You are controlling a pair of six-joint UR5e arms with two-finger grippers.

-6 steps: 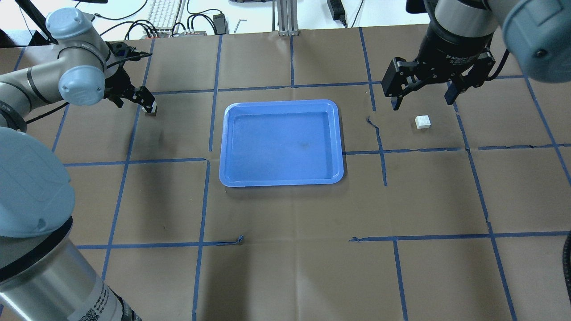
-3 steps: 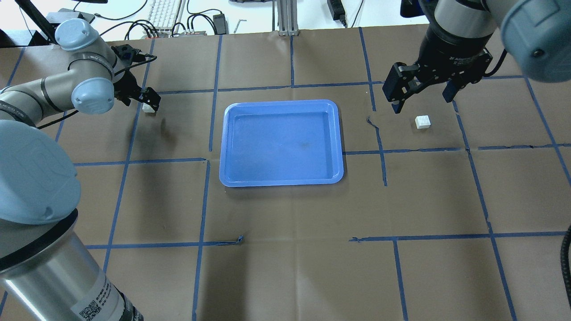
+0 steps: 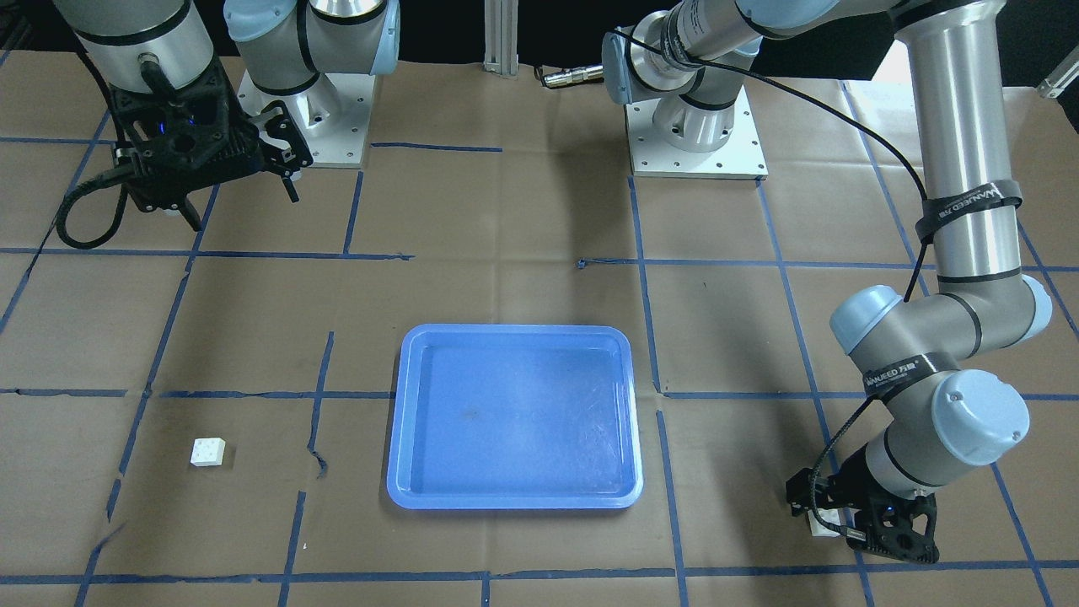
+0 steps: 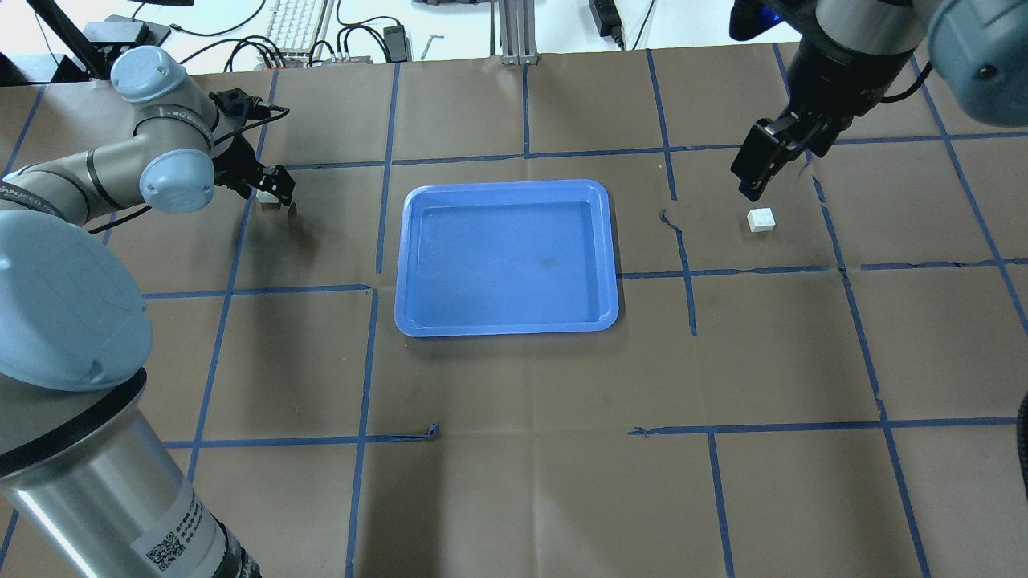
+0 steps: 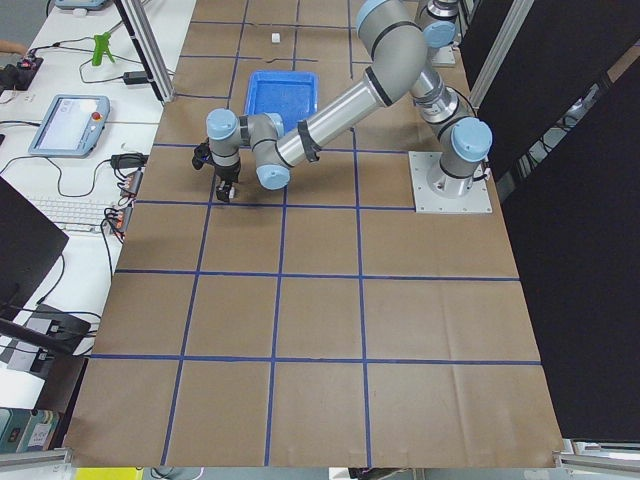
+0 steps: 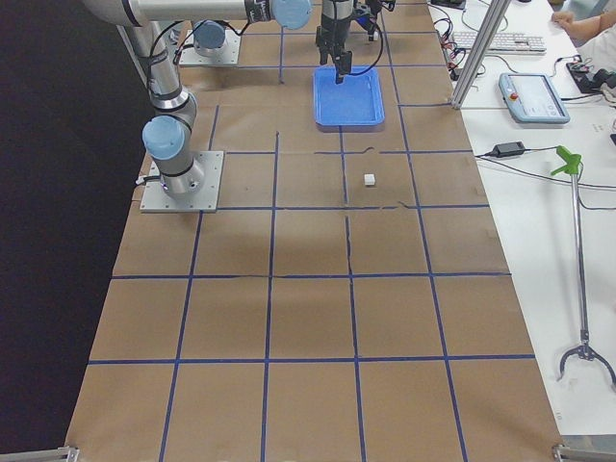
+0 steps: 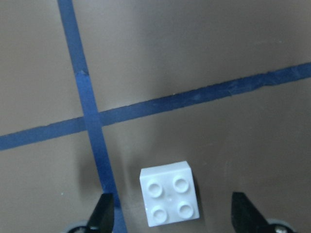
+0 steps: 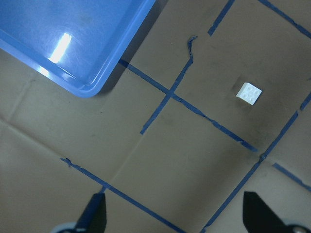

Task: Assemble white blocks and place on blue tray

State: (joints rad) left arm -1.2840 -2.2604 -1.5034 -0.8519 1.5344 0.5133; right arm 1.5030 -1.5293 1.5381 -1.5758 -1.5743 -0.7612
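The right gripper grabs the lone white block by its studless sides next, to assemble it with its partner [image 3: 823,523].
One white block [image 7: 169,199] lies studs-up on the paper between the open fingers of my left gripper [image 7: 172,221], at the table's far left [image 4: 269,201]. I cannot tell whether the pads touch it. In the front view this gripper [image 3: 843,518] is low over the table. The other white block [image 4: 761,219] lies right of the blue tray [image 4: 506,257]; it also shows in the right wrist view [image 8: 249,93]. My right gripper [image 4: 771,172] hangs open and empty above and behind it. The tray holds nothing.
Brown paper with blue tape lines [image 4: 365,353] covers the table. Cables and a keyboard [image 4: 301,24] lie beyond the far edge. The robot bases [image 3: 695,131] stand at the near side.
My left gripper has shifted slightly right and settled around its white block. My right gripper has turned about its axis and moved a little to the right and back. Neither block has moved.
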